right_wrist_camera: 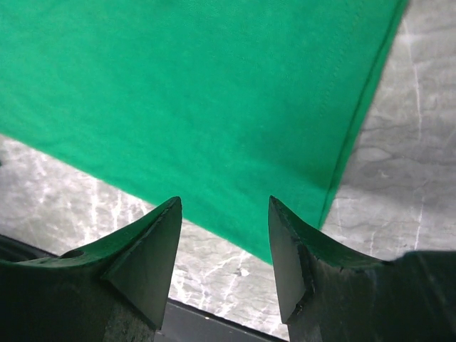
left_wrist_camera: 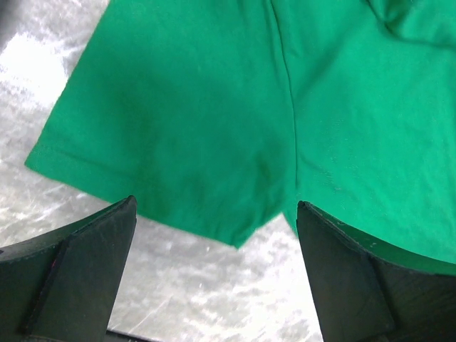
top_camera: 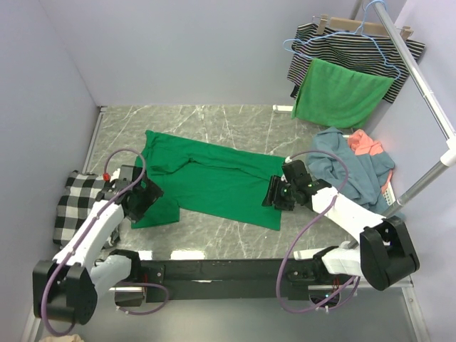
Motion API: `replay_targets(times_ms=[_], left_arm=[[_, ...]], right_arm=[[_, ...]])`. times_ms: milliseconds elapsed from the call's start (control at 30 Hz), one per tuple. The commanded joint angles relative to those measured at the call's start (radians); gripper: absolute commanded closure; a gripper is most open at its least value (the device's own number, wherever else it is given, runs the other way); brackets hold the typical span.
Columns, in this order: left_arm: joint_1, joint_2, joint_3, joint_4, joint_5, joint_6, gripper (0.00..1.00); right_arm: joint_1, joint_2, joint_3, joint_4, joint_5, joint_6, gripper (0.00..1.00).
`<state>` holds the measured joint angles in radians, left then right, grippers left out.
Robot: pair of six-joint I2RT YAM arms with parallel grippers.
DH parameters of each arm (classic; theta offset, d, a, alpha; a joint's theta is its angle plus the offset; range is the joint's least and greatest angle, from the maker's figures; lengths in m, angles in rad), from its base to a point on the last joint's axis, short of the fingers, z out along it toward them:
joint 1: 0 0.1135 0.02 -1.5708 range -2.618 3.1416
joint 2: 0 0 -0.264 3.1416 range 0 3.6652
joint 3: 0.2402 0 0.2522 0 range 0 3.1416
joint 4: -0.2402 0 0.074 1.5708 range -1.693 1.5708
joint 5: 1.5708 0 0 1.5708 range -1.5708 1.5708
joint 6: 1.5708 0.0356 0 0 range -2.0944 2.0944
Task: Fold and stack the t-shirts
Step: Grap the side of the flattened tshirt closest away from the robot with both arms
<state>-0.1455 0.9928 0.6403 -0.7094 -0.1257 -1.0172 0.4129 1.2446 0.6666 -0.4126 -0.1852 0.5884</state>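
I will next grab the emerald green t-shirt (top_camera: 214, 178) with my left gripper by its near sleeve's outer edge (top_camera: 169, 221), to fold the t-shirt's near side across.
An emerald green t-shirt (top_camera: 214, 178) lies across the marble table (top_camera: 235, 125) with its far side folded in. My left gripper (top_camera: 144, 199) is open just above its near left sleeve (left_wrist_camera: 164, 135), with the sleeve's corner between the fingers. My right gripper (top_camera: 276, 197) is open over the shirt's near right hem corner (right_wrist_camera: 299, 206). Neither holds cloth. A dusty blue t-shirt (top_camera: 353, 167) and a coral one (top_camera: 365, 144) lie crumpled in a heap at the right edge.
A brighter green cloth (top_camera: 342, 92) and a black-and-white striped garment (top_camera: 356, 46) hang on a rail (top_camera: 420, 78) at the back right. A black-and-white checked cloth (top_camera: 75, 203) lies on the table's left edge. Lilac walls enclose the table.
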Motion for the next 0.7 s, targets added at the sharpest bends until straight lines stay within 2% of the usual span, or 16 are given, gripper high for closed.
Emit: replay_targets(times_ms=[0, 133, 267, 400, 667], left_arm=[[0.003, 0.07, 0.028, 0.074, -0.072, -0.026, 0.01], [0.017, 0.157, 0.068, 0.038, -0.135, -0.004, 0.01], [0.069, 0.17, 0.081, 0.011, -0.221, 0.029, 0.0], [0.191, 0.168, 0.036, 0.036, -0.195, 0.063, 0.01], [0.211, 0.257, 0.015, 0.1, -0.137, 0.104, 0.01]], right_arm=[[0.004, 0.015, -0.019, 0.029, 0.036, 0.031, 0.41], [0.009, 0.01, -0.047, 0.018, 0.059, 0.086, 0.42], [0.023, -0.043, -0.073, -0.024, 0.119, 0.128, 0.43], [0.039, -0.1, -0.099, -0.057, 0.116, 0.152, 0.42], [0.075, -0.131, -0.134, -0.097, 0.118, 0.191, 0.43]])
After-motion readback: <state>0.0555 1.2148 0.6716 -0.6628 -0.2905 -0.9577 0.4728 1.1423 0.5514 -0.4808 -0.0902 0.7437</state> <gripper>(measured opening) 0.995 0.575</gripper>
